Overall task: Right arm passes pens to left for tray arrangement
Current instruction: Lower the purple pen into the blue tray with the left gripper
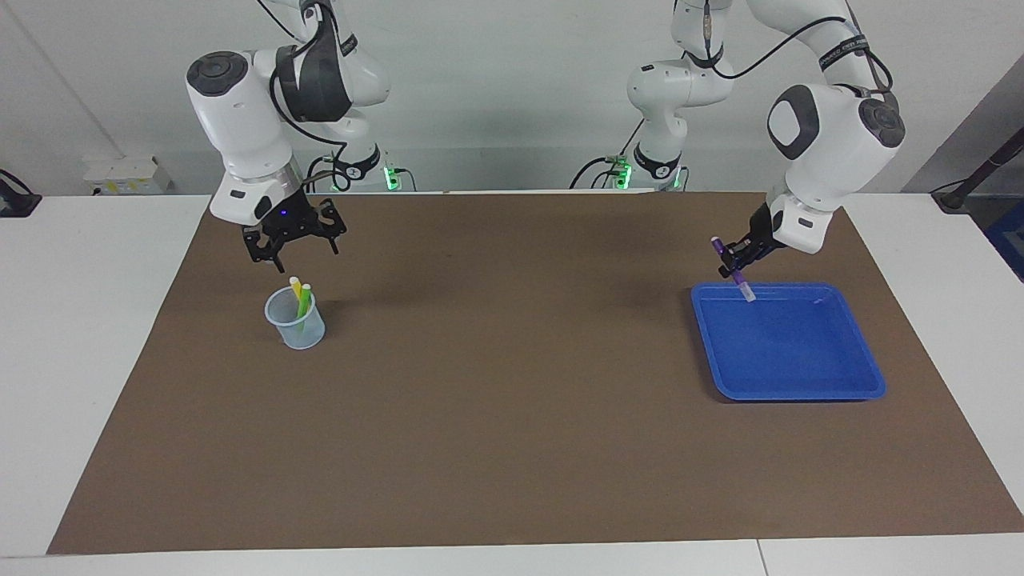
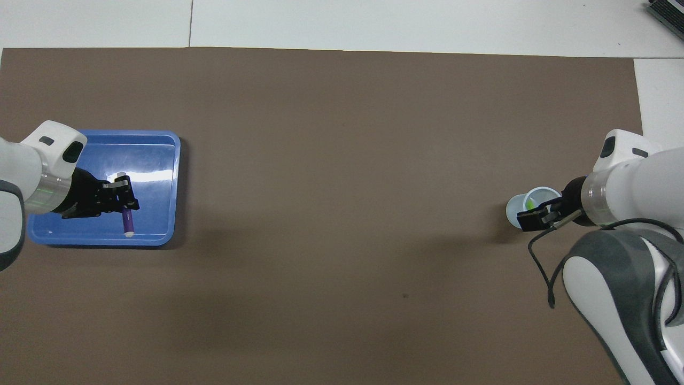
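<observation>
The purple pen hangs tilted above the blue tray and would drop if I opened now, so my left gripper should lower it first.
The purple pen (image 1: pixel 730 265) hangs tilted, pale tip down, over the edge of the blue tray (image 1: pixel 800 352) that lies nearer to the robots. My left gripper (image 1: pixel 734 258) is shut on the pen's middle. From overhead, the left gripper (image 2: pixel 127 199) and the purple pen (image 2: pixel 127 218) lie over the tray (image 2: pixel 155 155). The yellow pen (image 1: pixel 295 286) and the green pen (image 1: pixel 304 301) stand in a translucent cup (image 1: pixel 296 324). My right gripper (image 1: pixel 292 252) hangs open above that cup, holding nothing. In the overhead view the right gripper (image 2: pixel 530 220) overlaps the cup (image 2: pixel 521 206).
A brown mat (image 1: pixel 512 400) covers the table from the cup to the tray, with white tabletop (image 1: pixel 80 360) around it. Cables trail from both wrists.
</observation>
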